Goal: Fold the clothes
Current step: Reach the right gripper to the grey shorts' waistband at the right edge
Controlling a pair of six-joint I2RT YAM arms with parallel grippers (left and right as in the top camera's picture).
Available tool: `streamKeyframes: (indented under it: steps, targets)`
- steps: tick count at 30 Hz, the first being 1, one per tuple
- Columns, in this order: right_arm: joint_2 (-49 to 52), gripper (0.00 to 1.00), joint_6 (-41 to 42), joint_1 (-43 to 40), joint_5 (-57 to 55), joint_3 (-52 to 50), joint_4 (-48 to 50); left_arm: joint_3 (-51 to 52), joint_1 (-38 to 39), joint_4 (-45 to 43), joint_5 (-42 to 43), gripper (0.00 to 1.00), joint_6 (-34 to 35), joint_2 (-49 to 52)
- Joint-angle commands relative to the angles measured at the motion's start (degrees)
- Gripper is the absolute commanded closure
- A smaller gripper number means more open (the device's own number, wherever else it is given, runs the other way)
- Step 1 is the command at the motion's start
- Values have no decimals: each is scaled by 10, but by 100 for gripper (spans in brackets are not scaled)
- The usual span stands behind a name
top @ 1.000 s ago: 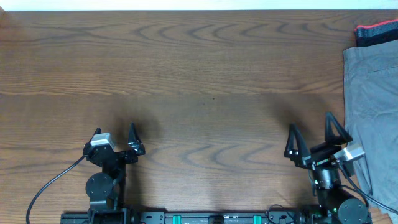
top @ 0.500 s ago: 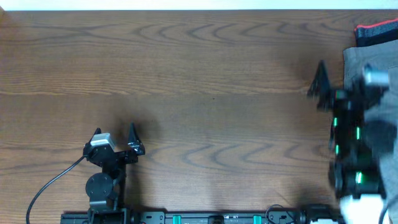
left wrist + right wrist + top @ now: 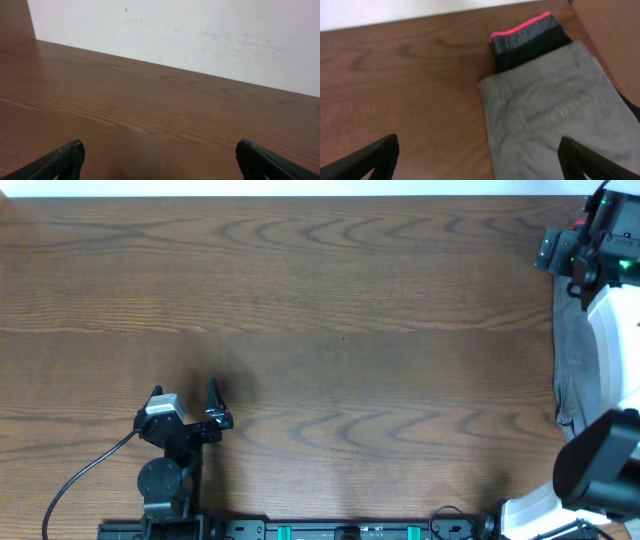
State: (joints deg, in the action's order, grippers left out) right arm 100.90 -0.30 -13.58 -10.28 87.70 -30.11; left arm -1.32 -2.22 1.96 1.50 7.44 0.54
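My right gripper grabs the mid-grey shorts next by the side edge facing empty table, near the waistband, to drag them onto open table for folding.
The mid-grey shorts lie flat at the table's right edge, waistband towards the far side, with a slit pocket showing. In the overhead view only a strip of the shorts shows beside my right arm. My right gripper is open and empty, hovering above the shorts' left edge near the waistband; it also shows in the overhead view at the far right corner. My left gripper is open and empty at the front left, and the left wrist view shows only bare wood between its fingers.
A folded dark garment with a red band lies just beyond the shorts' waistband, touching it. My white right arm covers most of the shorts from above. The brown wooden table ends at a white wall.
My right arm has swung from the front right up to the far right corner, over the shorts' waistband end. The left arm has not moved.
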Motion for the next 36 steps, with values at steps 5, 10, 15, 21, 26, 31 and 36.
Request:
streamKeyframes:
  steps: [5, 10, 15, 21, 26, 31, 36]
  targets:
    - [69, 4, -108, -16, -7, 25, 76, 11, -2, 21, -9, 2, -3, -3]
    - [123, 5, -127, -18, -50, 25, 94, 11, -2, 21, -9, 2, -3, -3]
    - [172, 6, -131, -28, -49, 25, 116, 11, -2, 21, -9, 2, -3, -3]
    - [225, 9, -156, -31, -50, 25, 152, 11, -2, 21, -9, 2, -3, -3]
    - [257, 11, -164, -31, -86, 25, 181, 11, -2, 21, -9, 2, -3, -3]
    - [277, 10, -193, -32, -88, 25, 196, 11, -2, 21, -9, 2, -3, -3]
    - [305, 11, -197, -35, -92, 25, 218, 11, -2, 21, -9, 2, -3, -3]
